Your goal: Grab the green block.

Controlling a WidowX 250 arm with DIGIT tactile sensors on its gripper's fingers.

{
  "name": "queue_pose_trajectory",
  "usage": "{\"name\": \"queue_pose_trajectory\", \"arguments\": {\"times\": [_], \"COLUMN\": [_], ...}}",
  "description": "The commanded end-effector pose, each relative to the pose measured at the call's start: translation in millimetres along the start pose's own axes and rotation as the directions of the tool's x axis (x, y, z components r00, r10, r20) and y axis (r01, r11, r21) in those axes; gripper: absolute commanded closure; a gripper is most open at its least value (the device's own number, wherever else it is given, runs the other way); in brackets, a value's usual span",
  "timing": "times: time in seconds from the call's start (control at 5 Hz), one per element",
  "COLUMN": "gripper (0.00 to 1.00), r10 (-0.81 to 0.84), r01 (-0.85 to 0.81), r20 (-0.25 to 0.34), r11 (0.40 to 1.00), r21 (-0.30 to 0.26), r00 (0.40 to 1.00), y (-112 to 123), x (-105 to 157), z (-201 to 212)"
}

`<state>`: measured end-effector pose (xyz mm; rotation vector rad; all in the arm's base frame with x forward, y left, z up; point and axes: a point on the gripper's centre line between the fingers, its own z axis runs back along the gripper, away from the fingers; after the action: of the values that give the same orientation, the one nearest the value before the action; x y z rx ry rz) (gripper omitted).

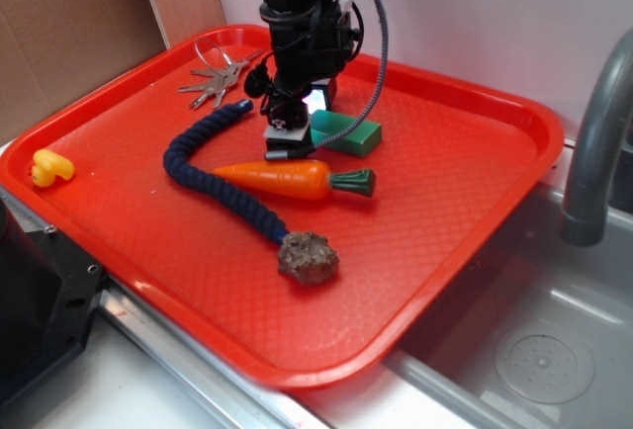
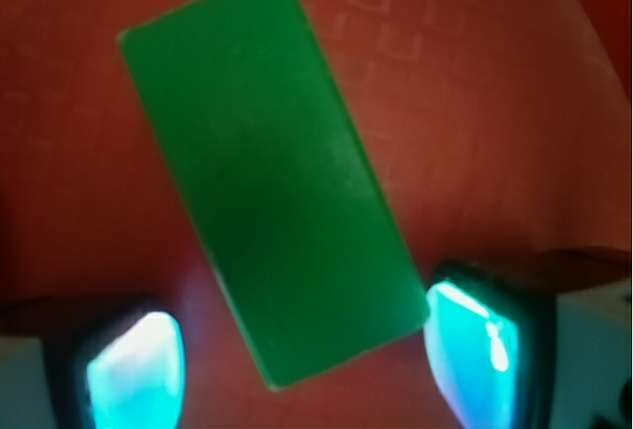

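My fingers are beside the green block [image 2: 267, 172] at only its near end [image 2: 341, 345], and the block's long sides slant. My gripper isn't ready to close yet: it should move about 4 cm toward the block's far end first, then close on the block.
The green block [image 1: 350, 133] lies flat on the red tray [image 1: 450, 187] at the back middle. My gripper [image 1: 289, 133] is lowered over the block's left end, just above the tray. In the wrist view the green block [image 2: 267, 172] runs diagonally, its near end between my gripper [image 2: 307, 360] fingers. The right fingertip [image 2: 477, 345] is almost at the block's corner. The left fingertip [image 2: 134, 370] stands apart from it, with bare tray between. The gripper is open.
On the tray there are also an orange toy carrot [image 1: 285, 180] just in front of the block, a dark blue rope [image 1: 210, 170], a brown lump [image 1: 308, 257], keys [image 1: 219, 78] and a yellow duck [image 1: 49, 167]. A sink [image 1: 539, 355] and grey faucet [image 1: 596, 137] are at the right.
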<state>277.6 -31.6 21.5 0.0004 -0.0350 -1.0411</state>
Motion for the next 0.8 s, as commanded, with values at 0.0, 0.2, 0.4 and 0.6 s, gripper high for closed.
{"name": "queue_pose_trajectory", "arguments": {"times": [0.0,0.2,0.4,0.6], "gripper": [0.00,0.00,1.00,1.00], "r10": [-0.103,-0.155,-0.176,-0.166], "r01": [0.102,0.154,0.176,0.166], "r20": [0.042,0.026,-0.003,0.006], "r11": [0.995,0.988,0.984,0.986], "r21": [0.010,0.028,0.020,0.003], "r00": [0.994,0.988,0.984,0.986], "y": [-4,-7,-14,-24], "x": [33,45,49,45], "z": [0,2,-3,-1]}}
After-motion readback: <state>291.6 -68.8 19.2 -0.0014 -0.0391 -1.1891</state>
